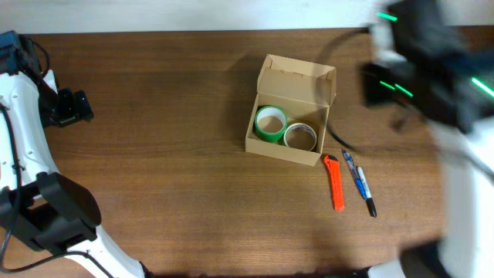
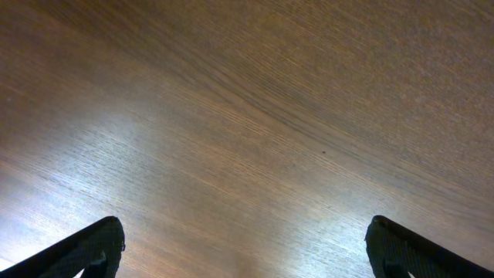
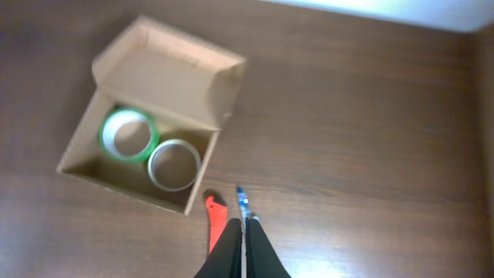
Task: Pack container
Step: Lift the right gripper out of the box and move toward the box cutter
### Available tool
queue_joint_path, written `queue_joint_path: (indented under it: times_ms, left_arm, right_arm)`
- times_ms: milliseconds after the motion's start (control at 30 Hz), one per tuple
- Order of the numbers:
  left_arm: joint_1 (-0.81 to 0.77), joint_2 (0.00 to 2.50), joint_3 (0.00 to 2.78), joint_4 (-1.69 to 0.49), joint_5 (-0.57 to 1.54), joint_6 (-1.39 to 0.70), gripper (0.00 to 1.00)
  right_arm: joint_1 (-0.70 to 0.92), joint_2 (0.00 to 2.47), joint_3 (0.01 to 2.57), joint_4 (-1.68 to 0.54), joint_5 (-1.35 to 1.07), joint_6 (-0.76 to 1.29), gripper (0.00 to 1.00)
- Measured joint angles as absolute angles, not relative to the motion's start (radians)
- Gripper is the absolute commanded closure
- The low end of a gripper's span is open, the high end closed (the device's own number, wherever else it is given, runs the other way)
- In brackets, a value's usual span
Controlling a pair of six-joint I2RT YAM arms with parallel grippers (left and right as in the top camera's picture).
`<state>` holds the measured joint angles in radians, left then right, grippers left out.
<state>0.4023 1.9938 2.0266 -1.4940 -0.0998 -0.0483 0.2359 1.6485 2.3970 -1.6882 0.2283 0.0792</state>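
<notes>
The cutter would stay on the wood if the robot lifted its right gripper now, because the gripper's shut, empty fingers are high above the orange cutter (image 1: 335,184) (image 3: 217,222).
The container (image 1: 281,150) is a tan cardboard box at the table's middle, its flap lid (image 1: 299,80) standing open at the back. Inside lie a green tape roll (image 1: 260,131) and a whitish tape roll (image 1: 289,141). An orange cutter (image 1: 335,184), a blue pen (image 1: 350,165) and a black marker (image 1: 366,193) lie just right of the box. My right gripper (image 3: 243,224) is shut and empty, high above the cutter (image 3: 217,222) and pen (image 3: 242,201); its arm is blurred in the overhead view (image 1: 380,83). My left gripper (image 2: 247,249) is open over bare wood at the far left (image 1: 73,106).
In the right wrist view the container (image 3: 116,188) holds the green roll (image 3: 152,146) and the whitish roll (image 3: 153,167). A black cable (image 1: 340,135) runs past the box's right side. The table's back edge lies along the top of the overhead view.
</notes>
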Motion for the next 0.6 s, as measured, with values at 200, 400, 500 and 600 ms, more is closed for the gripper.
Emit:
queue_joint_path:
  times_ms: [200, 400, 500, 600]
  left_arm:
    - [0.402, 1.994, 2.027, -1.494, -0.100, -0.048, 0.00]
    - [0.402, 1.994, 2.027, -1.493, -0.100, -0.048, 0.00]
    - [0.402, 1.994, 2.027, -1.494, -0.100, -0.048, 0.00]
    - [0.402, 1.994, 2.027, -1.494, -0.097, -0.048, 0.00]
  right_arm:
    - [0.118, 1.316, 2.090, -1.692, 0.234, 0.117, 0.87]
    - [0.112, 1.239, 1.634, -1.576, 0.204, 0.167, 0.77]
    - [0.111, 1.249, 1.424, -1.438, 0.170, 0.184, 0.70]
    - [0.110, 1.271, 1.262, -1.313, 0.122, 0.184, 0.69]
